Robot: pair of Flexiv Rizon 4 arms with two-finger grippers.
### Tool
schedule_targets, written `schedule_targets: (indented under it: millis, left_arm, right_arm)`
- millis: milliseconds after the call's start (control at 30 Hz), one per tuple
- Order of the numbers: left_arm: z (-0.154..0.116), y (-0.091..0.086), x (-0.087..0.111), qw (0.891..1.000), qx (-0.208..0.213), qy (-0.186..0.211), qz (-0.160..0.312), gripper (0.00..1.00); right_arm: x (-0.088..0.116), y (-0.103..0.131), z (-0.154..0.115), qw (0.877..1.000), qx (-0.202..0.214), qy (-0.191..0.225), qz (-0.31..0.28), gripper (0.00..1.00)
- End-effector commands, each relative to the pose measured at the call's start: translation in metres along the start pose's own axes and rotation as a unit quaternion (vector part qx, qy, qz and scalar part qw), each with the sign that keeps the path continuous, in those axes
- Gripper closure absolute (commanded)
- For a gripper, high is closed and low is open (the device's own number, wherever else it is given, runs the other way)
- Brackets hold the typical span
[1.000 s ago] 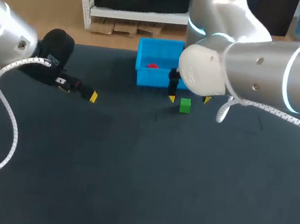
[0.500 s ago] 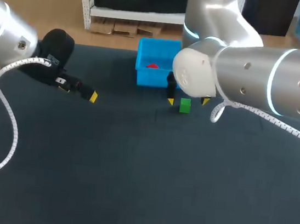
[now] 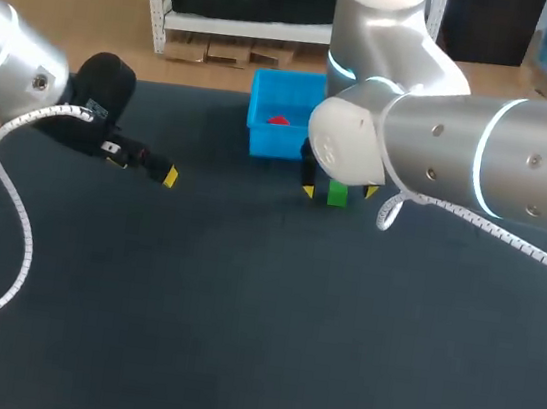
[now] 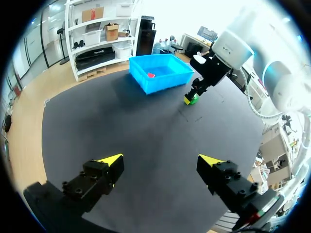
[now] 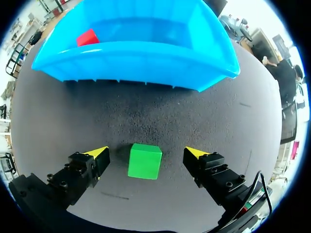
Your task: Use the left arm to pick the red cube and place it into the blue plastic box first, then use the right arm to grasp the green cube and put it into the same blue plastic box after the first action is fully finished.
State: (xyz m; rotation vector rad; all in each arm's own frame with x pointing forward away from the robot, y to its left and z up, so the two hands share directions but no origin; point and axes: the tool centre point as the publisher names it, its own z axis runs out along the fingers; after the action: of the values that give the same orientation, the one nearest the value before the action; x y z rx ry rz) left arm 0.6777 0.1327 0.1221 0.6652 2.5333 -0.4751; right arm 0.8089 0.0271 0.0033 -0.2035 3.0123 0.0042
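Observation:
Next, my right gripper grabs the green cube [image 3: 337, 194] by its opposite sides to put it into the blue plastic box [image 3: 263, 139].
The red cube [image 3: 278, 120] [image 5: 88, 37] lies inside the blue plastic box [image 3: 263, 139] [image 5: 146, 58] at the table's back middle. The green cube [image 3: 337, 194] [image 5: 145, 161] sits on the dark table just in front of the box. My right gripper [image 5: 146, 154] is open, low over the table, with the green cube between its yellow tips and a gap on each side. In the head view the right gripper [image 3: 339, 188] is partly hidden by the arm. My left gripper [image 4: 161, 160] is open and empty, far left of the box [image 4: 160, 73], at the left gripper [image 3: 162, 172].
A white cable [image 3: 12, 200] loops from my left arm over the table's left side. My right arm's large elbow [image 3: 433, 145] hangs over the back right of the table [image 3: 239, 311].
My right gripper has come down and shifted slightly left, so its tips now stand on either side of the green cube. The left arm has stayed still.

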Motion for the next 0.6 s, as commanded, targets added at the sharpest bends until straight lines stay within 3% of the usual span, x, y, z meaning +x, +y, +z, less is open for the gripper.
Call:
schedule_targets:
  millis: [33,100,133,167,600]
  left_arm:
    - [0.0009,0.0012,0.0001,1.0,0.002,-0.002,0.001,0.0]
    - [0.0009,0.0012,0.0001,1.0,0.002,-0.002,0.001,0.0]
    - [0.0009,0.0012,0.0001,1.0,0.002,-0.002,0.001,0.0]
    - [0.0009,0.0012,0.0001,1.0,0.002,-0.002,0.001,0.0]
    - [0.0009,0.0012,0.0001,1.0,0.002,-0.002,0.001,0.0]
  right_arm:
    - [0.0007,-0.0008,0.0014,1.0,0.0,-0.002,0.002,0.0]
    - [0.0008,-0.0016,0.0018,1.0,0.0,-0.003,0.004,0.53]
    - [0.0009,-0.0019,0.0018,1.0,0.0,-0.004,0.005,0.7]
    - [0.0009,-0.0021,0.002,1.0,-0.001,-0.005,0.004,1.0]
    - [0.0037,-0.0045,0.0061,1.0,-0.006,-0.005,0.009,1.0]
